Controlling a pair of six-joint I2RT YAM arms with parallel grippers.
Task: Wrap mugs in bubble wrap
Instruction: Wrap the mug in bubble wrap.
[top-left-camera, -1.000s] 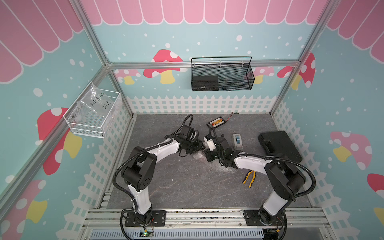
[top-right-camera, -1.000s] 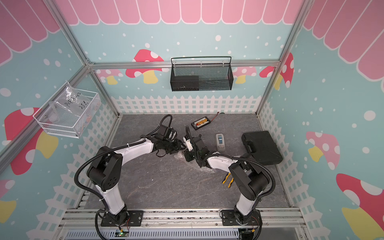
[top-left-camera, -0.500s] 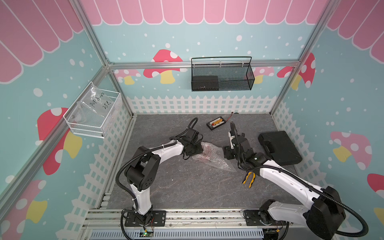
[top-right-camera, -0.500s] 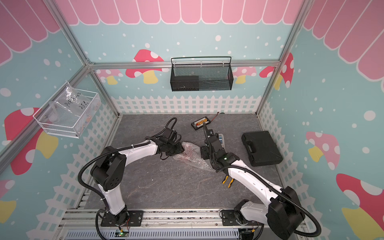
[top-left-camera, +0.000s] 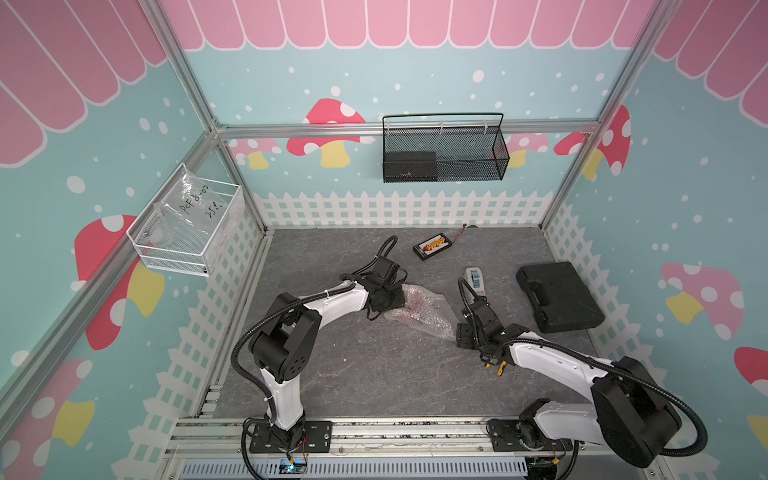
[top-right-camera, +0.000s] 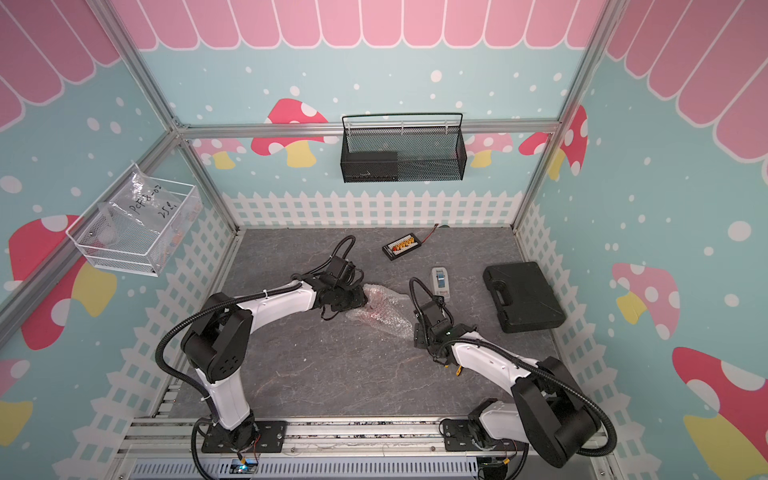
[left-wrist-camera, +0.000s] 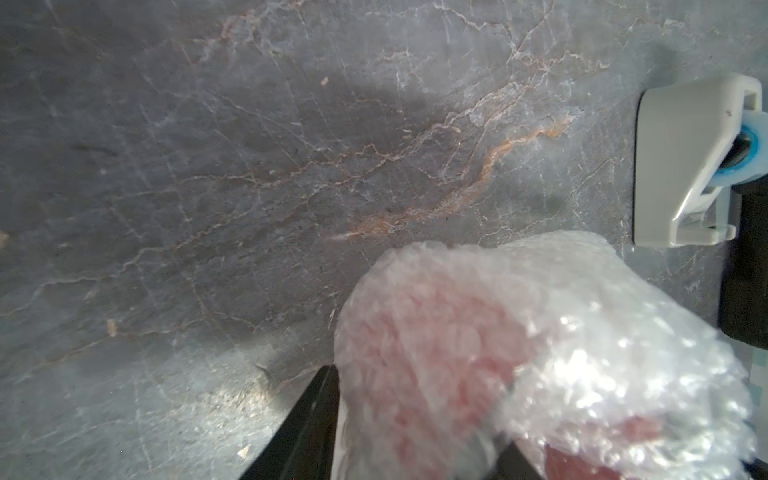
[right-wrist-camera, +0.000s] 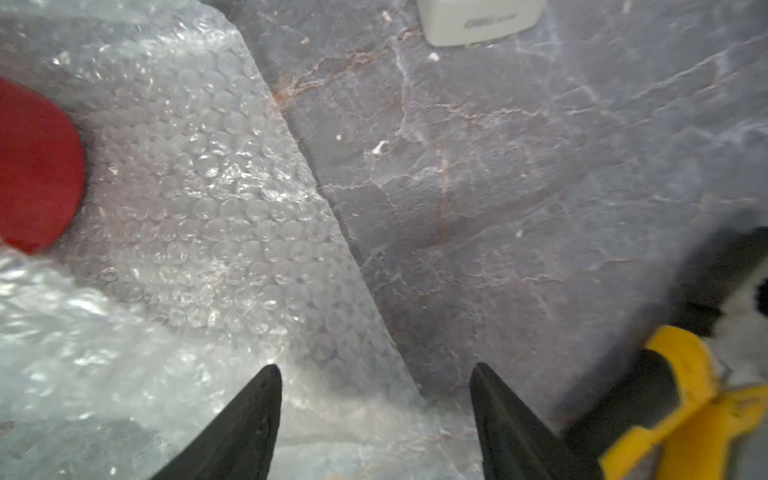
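I should next grab the bubble wrap (top-left-camera: 424, 307) with my right gripper by its loose corner, away from the red mug, to fold it over the mug.
The red mug (left-wrist-camera: 415, 332) lies at the table's middle under the bubble wrap (top-left-camera: 424, 307), showing pink through the plastic; a bare red patch of the mug (right-wrist-camera: 33, 166) shows in the right wrist view. My left gripper (left-wrist-camera: 415, 436) is shut on the mug through the wrap, one dark finger (left-wrist-camera: 307, 415) on each side. In both top views it sits at the bundle's left end (top-left-camera: 390, 297) (top-right-camera: 357, 297). My right gripper (right-wrist-camera: 374, 370) stands open over the loose near-right corner of the bubble wrap (right-wrist-camera: 216, 216), holding nothing; in a top view it is the right gripper (top-left-camera: 463, 334).
A grey-white tape dispenser (top-left-camera: 474, 279) lies just behind the right gripper, a black case (top-left-camera: 559, 297) to the right. Yellow-handled pliers (top-left-camera: 496, 365) lie under the right arm. A small charger board (top-left-camera: 432, 246) sits near the back fence. Wire baskets hang on the walls.
The right gripper has opened, let go of the wrap beside the mug and drawn back toward the front right. The left gripper has kept its hold in place.
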